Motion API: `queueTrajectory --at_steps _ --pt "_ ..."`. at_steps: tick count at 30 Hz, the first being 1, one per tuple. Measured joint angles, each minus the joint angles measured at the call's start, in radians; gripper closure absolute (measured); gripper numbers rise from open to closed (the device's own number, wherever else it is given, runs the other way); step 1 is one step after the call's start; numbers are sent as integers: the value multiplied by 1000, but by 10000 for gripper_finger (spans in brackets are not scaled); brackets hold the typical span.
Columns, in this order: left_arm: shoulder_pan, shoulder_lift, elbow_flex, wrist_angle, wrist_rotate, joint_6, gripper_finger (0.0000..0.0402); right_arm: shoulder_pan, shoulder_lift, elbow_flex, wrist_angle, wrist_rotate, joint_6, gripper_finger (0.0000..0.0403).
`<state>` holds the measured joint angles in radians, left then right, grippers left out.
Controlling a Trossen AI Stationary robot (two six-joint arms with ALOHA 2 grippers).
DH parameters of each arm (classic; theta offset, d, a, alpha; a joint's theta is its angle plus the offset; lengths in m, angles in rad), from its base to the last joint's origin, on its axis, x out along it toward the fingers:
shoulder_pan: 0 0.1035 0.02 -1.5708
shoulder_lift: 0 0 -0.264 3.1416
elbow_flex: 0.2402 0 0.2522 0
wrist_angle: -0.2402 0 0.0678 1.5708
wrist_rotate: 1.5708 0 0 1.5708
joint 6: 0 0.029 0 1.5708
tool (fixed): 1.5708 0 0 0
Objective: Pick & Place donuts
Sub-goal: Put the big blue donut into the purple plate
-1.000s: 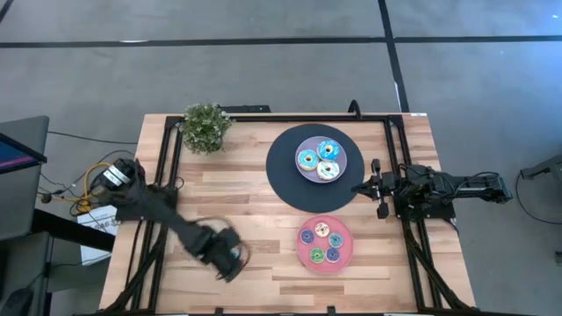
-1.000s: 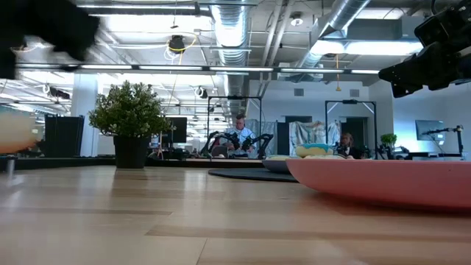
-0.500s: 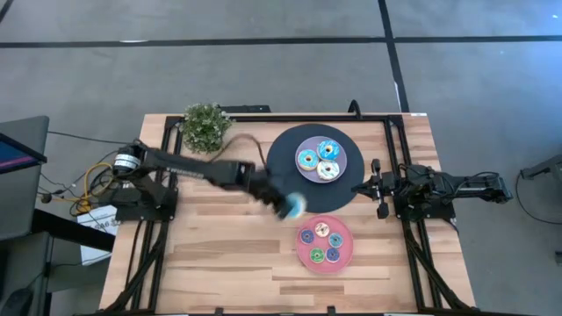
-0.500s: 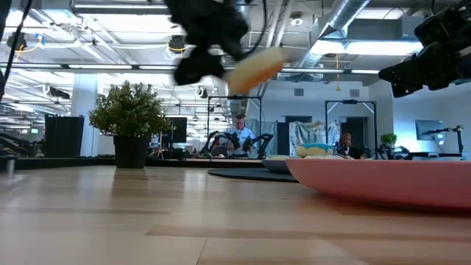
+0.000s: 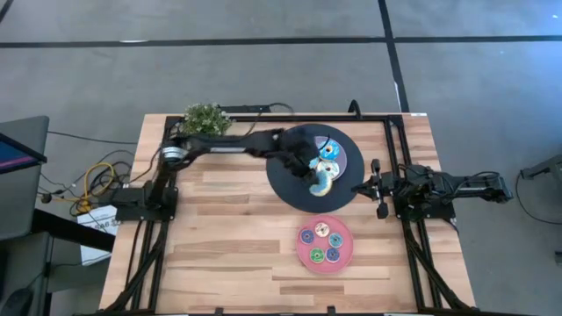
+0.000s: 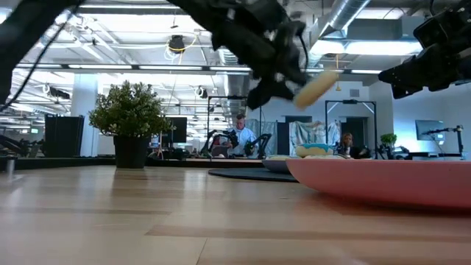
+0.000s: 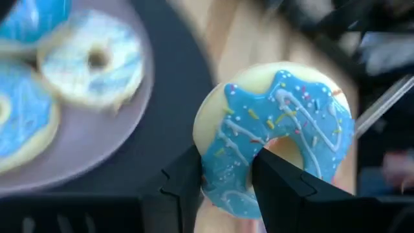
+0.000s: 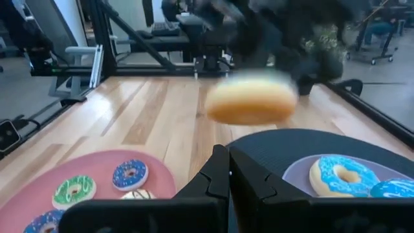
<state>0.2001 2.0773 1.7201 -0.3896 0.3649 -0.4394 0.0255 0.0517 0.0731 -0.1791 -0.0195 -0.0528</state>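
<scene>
The base of the large blue donut (image 5: 323,184) is outside the lavender plate (image 5: 344,160), so it is too early for my left gripper to let go. I should first move the donut about 12 cm across, over the plate, and lower it about 7 cm.
My left gripper (image 5: 316,175) hangs over the black disc (image 5: 281,180), beside the lavender plate (image 5: 344,160), shut on a large donut with blue icing and sprinkles (image 7: 278,123). That donut (image 5: 324,182) is in the air, above the table in the low view (image 6: 316,88). Two blue-iced donuts (image 7: 90,58) lie flat on the lavender plate. Several small donuts (image 5: 323,241) lie on the pink plate (image 5: 301,256). My right gripper (image 5: 379,189) waits shut at the table's right side, touching nothing. My left gripper pinches the donut's ring (image 7: 226,175) on the side nearest the wrist. One finger (image 7: 272,178) seems to stand at the hole and the other (image 7: 184,184) outside the rim. The fingers slant down from the table's left. The donut is lifted clear and tilted.
A potted plant (image 5: 204,118) stands at the far left corner. Black frame rails (image 5: 167,175) run along the table's left and right sides. Bare wood lies between the plates and the left rail.
My left gripper has swung fast from the near left of the table toward the far right, rising a little and turning. It stays shut on the blue donut. The donut has travelled through the air and now hangs over the black disc by the lavender plate.
</scene>
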Motion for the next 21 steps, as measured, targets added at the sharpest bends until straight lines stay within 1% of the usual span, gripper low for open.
queueTrajectory --at_steps 1,2,4,5,8,11,13,18,21 --pt "14 44 73 -103 10 36 281 0 2 0 0 -1 0 403" --pt "26 86 143 -196 0 70 281 0 2 0 0 -1 0 403" --pt "45 164 277 -360 -43 117 281 0 1 0 0 -2 0 403" --pt "52 194 336 -432 -84 136 281 0 2 0 0 -1 0 403" --pt "67 284 500 -593 -200 178 281 0 2 0 0 -1 0 403" --pt "77 345 618 -712 -260 197 281 0 2 0 0 -1 0 403" --pt "82 358 637 -714 -291 197 281 0 2 0 0 -1 0 403" --pt "105 364 630 -712 -304 174 281 0 2 0 0 -1 0 403" --pt "112 364 630 -707 -355 166 281 0 2 0 0 -1 0 403"
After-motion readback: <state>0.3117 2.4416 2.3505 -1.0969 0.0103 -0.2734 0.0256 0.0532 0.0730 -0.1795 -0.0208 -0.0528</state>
